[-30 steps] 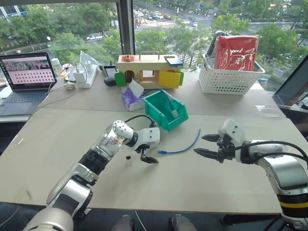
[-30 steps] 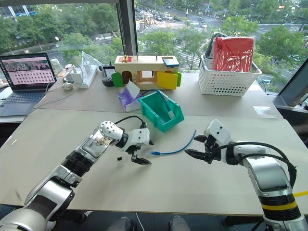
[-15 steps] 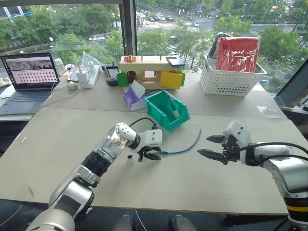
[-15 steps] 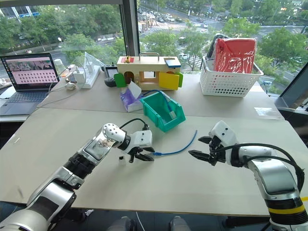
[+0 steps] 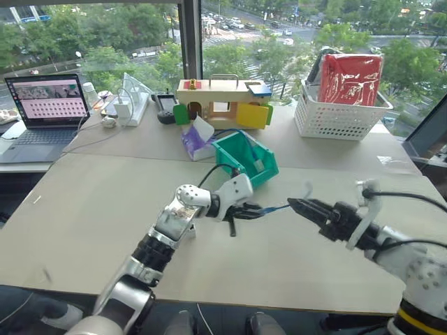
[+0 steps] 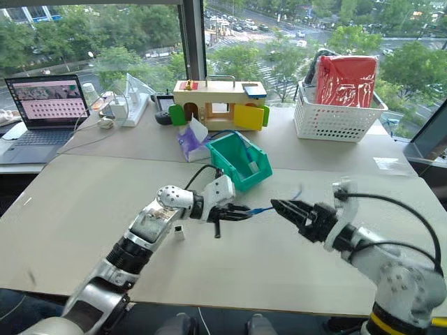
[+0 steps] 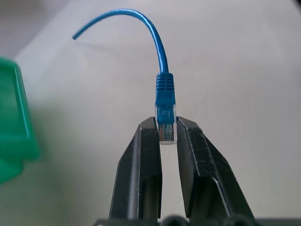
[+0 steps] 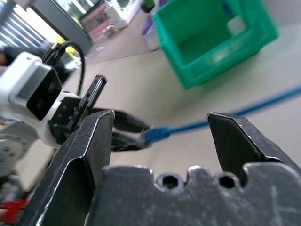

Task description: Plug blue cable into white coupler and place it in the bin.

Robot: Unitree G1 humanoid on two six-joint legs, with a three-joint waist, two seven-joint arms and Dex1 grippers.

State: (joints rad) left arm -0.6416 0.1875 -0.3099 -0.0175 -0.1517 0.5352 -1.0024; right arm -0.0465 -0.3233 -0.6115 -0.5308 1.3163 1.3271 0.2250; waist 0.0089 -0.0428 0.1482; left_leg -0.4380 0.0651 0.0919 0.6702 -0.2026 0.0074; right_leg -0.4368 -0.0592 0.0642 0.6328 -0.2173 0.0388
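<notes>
Next, my right gripper grabs the blue cable by its plug's blue boot [image 5: 267,210] to plug the cable into the white coupler.
The blue cable [image 7: 160,52] has its clear plug pinched between the fingers of my left gripper [image 7: 167,129], which is shut on it. That gripper [image 5: 246,211] holds the plug just above the table's middle, and the cord trails right past my right gripper [image 5: 297,205]. The right gripper [image 8: 160,117] is open, level, and points at the plug from a short way off. The white coupler [image 6: 179,232] lies on the table beside my left forearm, untouched. The teal bin [image 5: 244,157] stands just behind the left gripper.
At the back stand a wooden toy house [image 5: 220,101], a white lattice basket [image 5: 339,115] with a red bag, a purple tissue pack [image 5: 198,139], white power adapters [image 5: 129,105] and a laptop [image 5: 42,112]. Bare tabletop [image 5: 91,209] lies left and in front.
My left gripper has shut on the cable's plug, lifted it off the table and swung right. The right gripper has rolled over and now points at the plug.
</notes>
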